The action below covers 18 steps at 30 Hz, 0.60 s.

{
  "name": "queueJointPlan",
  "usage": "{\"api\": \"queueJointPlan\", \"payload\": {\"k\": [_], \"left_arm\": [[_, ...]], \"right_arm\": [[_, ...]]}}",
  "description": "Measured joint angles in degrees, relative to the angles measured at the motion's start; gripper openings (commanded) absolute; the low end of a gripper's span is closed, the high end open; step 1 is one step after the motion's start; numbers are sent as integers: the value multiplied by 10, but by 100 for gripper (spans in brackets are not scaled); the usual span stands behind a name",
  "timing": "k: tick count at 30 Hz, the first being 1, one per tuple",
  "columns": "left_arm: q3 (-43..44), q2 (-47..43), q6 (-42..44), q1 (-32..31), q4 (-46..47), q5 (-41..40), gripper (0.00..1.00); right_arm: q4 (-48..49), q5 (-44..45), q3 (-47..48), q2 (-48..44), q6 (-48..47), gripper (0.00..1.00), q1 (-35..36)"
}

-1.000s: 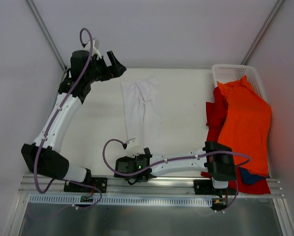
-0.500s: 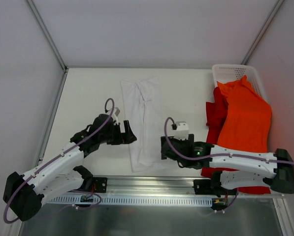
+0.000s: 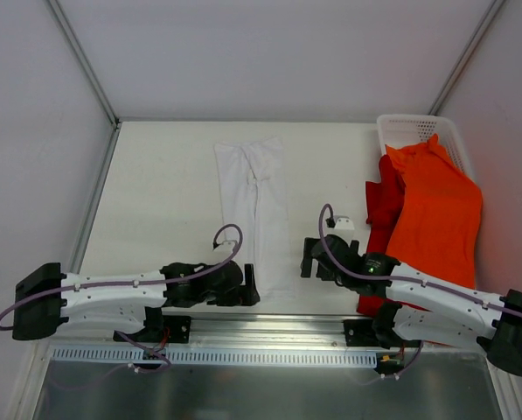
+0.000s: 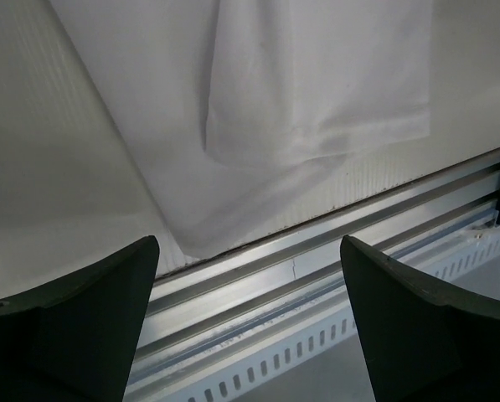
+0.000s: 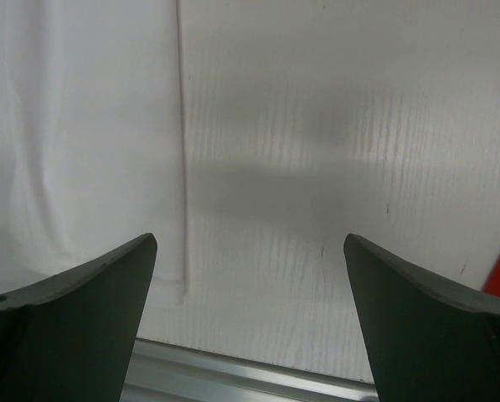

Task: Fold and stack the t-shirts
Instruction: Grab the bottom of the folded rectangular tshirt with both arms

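Note:
I should next grab the white t-shirt's near end corner opposite my left gripper with my right gripper, to fold the near end evenly toward the far end.
The white t-shirt [image 3: 254, 206], folded into a long narrow strip, lies on the table [image 3: 164, 175] from the back to the near edge. Its near end shows in the left wrist view [image 4: 317, 92] and its right edge in the right wrist view [image 5: 82, 134]. My left gripper [image 3: 247, 287] is open and empty at the strip's near left corner. My right gripper [image 3: 308, 259] is open and empty just right of the strip's near end. The orange t-shirt [image 3: 435, 223] lies draped over the red t-shirt [image 3: 383, 201] at the right.
A white mesh basket [image 3: 415, 131] stands at the back right, partly under the orange shirt. A metal rail [image 3: 269, 328] runs along the table's near edge, also in the left wrist view [image 4: 333, 243]. Something blue [image 3: 442, 315] peeks out under the orange shirt.
The left arm swung from the back left corner down to the shirt's near left corner. The right gripper moved from the near edge to the strip's right side. The shirts stayed put.

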Motion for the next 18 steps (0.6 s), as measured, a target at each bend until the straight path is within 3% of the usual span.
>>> {"api": "queueJointPlan", "payload": {"k": [6, 16, 18], "left_arm": [[-28, 19, -136, -99, -6, -88, 85], [-24, 76, -262, -137, 22, -209, 79], [-27, 80, -284, -137, 26, -228, 77]], "right_arm": [[47, -52, -20, 27, -22, 100, -46], [111, -96, -46, 53, -30, 99, -59], [133, -111, -62, 55, -27, 93, -59]]}}
